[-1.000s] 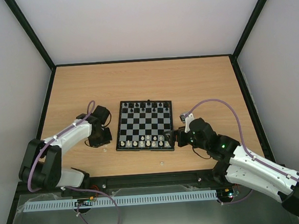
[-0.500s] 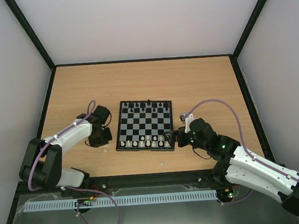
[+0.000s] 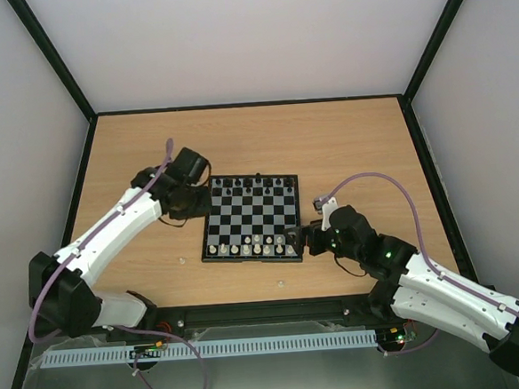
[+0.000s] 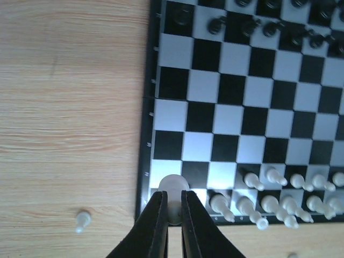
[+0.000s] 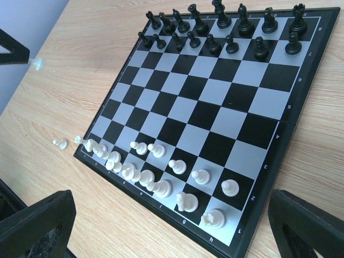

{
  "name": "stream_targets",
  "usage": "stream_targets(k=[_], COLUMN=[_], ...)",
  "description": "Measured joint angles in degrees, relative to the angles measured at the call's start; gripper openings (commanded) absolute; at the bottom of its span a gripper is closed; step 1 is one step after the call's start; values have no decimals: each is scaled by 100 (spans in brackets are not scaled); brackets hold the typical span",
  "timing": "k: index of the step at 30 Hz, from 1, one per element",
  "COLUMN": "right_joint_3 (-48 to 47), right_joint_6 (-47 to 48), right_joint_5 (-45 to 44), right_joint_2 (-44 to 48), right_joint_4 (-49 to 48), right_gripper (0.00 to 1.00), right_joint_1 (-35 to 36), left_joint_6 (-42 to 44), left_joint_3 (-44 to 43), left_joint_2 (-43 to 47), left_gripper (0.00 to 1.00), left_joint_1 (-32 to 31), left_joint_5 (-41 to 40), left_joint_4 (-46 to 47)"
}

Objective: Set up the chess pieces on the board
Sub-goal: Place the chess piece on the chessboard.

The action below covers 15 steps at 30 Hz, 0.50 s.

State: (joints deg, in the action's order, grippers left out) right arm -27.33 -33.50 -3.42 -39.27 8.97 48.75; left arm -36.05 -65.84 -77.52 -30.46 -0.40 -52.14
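The white pawn hangs high above the squares and would tumble if the left gripper opened now. The left gripper needs to keep holding the pawn until the pawn is lower.
The board lies mid-table. Black pieces fill its far two rows and white pieces stand on its near rows. My left gripper hovers at the board's left edge. In the left wrist view it is shut on a white pawn, held above the board's near-left corner. My right gripper sits at the board's near-right corner. In the right wrist view it is open and empty, its fingers spread wide before the board.
A loose white pawn lies on the table left of the board; it also shows in the left wrist view and the right wrist view. Another loose piece lies near the table's front edge.
My left arm has risen from the table left of the board and swung back and right to the board's left edge, with a white pawn in its jaws. The right arm has not moved.
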Motion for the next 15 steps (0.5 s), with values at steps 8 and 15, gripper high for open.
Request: stream_targets(k=[8, 15], right_joint_3=[0, 0], right_joint_6=[-15, -17], right_joint_5=[-162, -227], right_joint_2=[101, 96], right_joint_4=[2, 4], right_gripper=[99, 99], right_joint_1=[0, 0], left_joint_6=[-103, -173], left_joint_3=[-232, -24], left_joint_2=[-651, -1102], left_gripper=[2, 2], left_joint_1=[-1128, -1526], left_joint_5=[-173, -254], left_joint_4=[-219, -79])
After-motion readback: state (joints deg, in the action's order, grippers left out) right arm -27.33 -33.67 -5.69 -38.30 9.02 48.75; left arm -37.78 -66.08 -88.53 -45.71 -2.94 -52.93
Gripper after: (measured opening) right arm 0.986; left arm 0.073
